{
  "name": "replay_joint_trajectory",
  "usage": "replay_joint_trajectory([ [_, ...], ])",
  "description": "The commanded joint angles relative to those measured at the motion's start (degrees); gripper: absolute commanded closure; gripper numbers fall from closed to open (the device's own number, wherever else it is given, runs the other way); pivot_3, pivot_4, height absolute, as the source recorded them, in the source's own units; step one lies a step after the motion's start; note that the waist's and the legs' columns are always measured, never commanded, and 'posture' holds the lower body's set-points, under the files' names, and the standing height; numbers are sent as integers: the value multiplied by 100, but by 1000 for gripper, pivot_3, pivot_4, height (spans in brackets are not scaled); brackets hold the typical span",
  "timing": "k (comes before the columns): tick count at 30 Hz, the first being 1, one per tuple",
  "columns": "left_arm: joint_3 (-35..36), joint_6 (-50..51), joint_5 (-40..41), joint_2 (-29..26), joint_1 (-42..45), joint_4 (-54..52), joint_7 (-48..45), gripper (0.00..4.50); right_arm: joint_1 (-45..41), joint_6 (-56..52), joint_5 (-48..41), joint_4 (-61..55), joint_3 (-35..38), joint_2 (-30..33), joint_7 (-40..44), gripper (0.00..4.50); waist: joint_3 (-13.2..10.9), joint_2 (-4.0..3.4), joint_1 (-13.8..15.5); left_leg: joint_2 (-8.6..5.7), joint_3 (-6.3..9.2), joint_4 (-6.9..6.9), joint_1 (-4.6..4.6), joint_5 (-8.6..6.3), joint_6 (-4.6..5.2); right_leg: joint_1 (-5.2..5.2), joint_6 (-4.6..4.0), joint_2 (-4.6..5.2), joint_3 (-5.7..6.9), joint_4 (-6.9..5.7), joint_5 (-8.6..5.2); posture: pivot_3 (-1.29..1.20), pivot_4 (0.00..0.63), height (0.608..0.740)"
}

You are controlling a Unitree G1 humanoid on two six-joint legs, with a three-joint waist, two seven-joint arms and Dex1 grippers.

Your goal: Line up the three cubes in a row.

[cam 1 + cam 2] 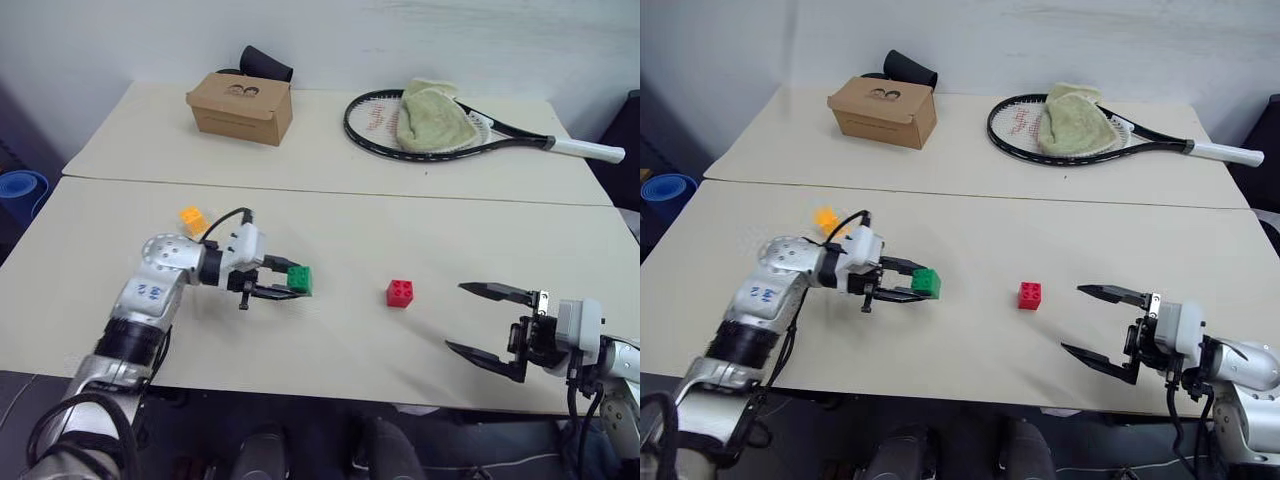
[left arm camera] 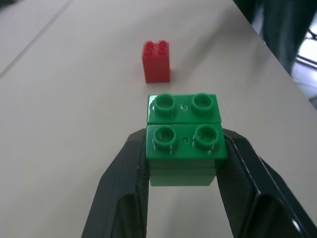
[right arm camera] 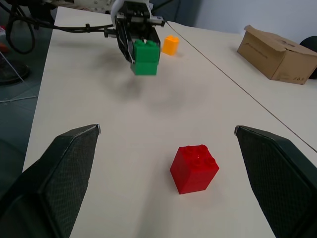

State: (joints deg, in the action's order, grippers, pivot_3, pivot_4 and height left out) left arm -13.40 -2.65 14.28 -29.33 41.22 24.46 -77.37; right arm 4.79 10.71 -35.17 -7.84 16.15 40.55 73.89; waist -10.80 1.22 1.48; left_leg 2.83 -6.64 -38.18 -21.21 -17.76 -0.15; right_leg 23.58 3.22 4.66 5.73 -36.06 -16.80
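Observation:
The green cube hangs well short of the red cube's side, above the near table. My left gripper needs to keep holding the green cube while it moves about 5 cm toward the red cube and about 3 cm down, and only then should it let go.
My left gripper [image 1: 290, 281] is shut on the green cube [image 1: 300, 280] and holds it a little above the near table, pointing toward the red cube [image 1: 400, 293]. The red cube sits on the table between my two grippers. Behind my left wrist lies the yellow-orange cube [image 1: 192, 219]. My right gripper [image 1: 482, 320] hovers open at the table's front right, its fingers wide apart and aimed at the red cube [image 3: 194, 168]. In the left wrist view the green cube [image 2: 184, 144] sits clamped between the black fingers [image 2: 121, 198].
On the far table stand a brown cardboard box [image 1: 241, 106] with a black object [image 1: 266, 64] behind it, and a tennis racket [image 1: 470, 130] with a green cloth [image 1: 432, 115] on it. A seam [image 1: 330, 190] divides the two tables. A blue object [image 1: 20, 192] is off the left edge.

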Motion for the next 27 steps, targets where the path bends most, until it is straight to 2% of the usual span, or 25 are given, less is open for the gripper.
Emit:
replay_joint_trajectory([
  [1,-223,-595,-418,380,410,772,-61,3010,-32,-10,24,-222,-5,-84,-161,0,0,0,1,-2,-3,-1,-2,-1,2,0,2,-1,1,4,1,0,150,740],
  [9,-362,-885,-954,994,733,1510,284,3010,177,-100,34,-642,81,-132,-472,0,0,0,-19,-1,-10,-1,1,-2,3,6,4,-3,-6,2,2,0,150,740],
  [18,-345,-632,-1348,1169,764,1776,790,3010,471,-156,-70,-959,220,-130,-629,0,0,0,-12,3,-5,-3,6,-2,12,-3,12,7,-6,2,6,0,150,740],
  [20,-338,-569,-1289,1179,733,1720,673,2292,465,-127,-91,-904,192,-149,-587,0,0,0,-13,1,-3,-3,5,-3,16,-3,13,11,-6,1,8,0,150,740],
  [22,-339,-457,-1236,1149,663,1559,548,1823,433,-92,-89,-824,149,-169,-540,0,0,0,-13,1,-3,-3,3,-3,17,-2,14,11,-5,1,8,0,150,740],
  [27,-84,-425,-1194,914,455,1010,854,313,330,-18,-80,-627,100,-223,-383,0,0,1,-29,4,-5,-1,-1,-3,16,3,14,7,-5,5,8,0,150,740],
])
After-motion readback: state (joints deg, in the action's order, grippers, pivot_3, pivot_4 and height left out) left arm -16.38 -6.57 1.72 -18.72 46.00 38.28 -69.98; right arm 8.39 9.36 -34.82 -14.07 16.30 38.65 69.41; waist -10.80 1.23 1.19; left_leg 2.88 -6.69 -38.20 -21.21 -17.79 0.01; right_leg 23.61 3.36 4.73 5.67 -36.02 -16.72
